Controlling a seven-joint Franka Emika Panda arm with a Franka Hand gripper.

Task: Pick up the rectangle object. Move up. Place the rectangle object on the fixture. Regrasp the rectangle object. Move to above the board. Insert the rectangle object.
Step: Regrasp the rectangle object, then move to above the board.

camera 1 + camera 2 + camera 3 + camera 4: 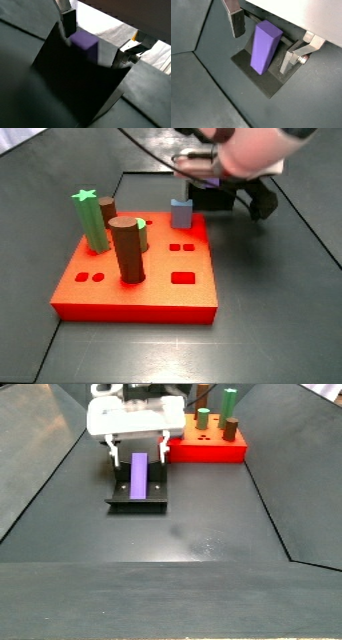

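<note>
My gripper picks up the purple block by its raised upper end (83, 42) next, which leaves the block's lower end free to insert into the board.
The purple rectangle object (264, 46) leans tilted on the dark fixture (256, 80), its lower end on the base plate and its upper end against the upright part. It shows in both wrist views (85, 43) and in a side view (139, 474). My gripper (261, 52) is open and straddles it, with a gap between each finger (236, 24) and the block. From the side, the gripper (135, 446) hangs just over the fixture (138, 502). The red board (209, 449) lies just beyond the fixture and to its right.
On the board (134, 288) stand a green star-topped peg (90, 220), a brown round peg (128, 250) and a light blue-grey peg (181, 213). Dark sloped walls (40, 464) enclose the grey floor.
</note>
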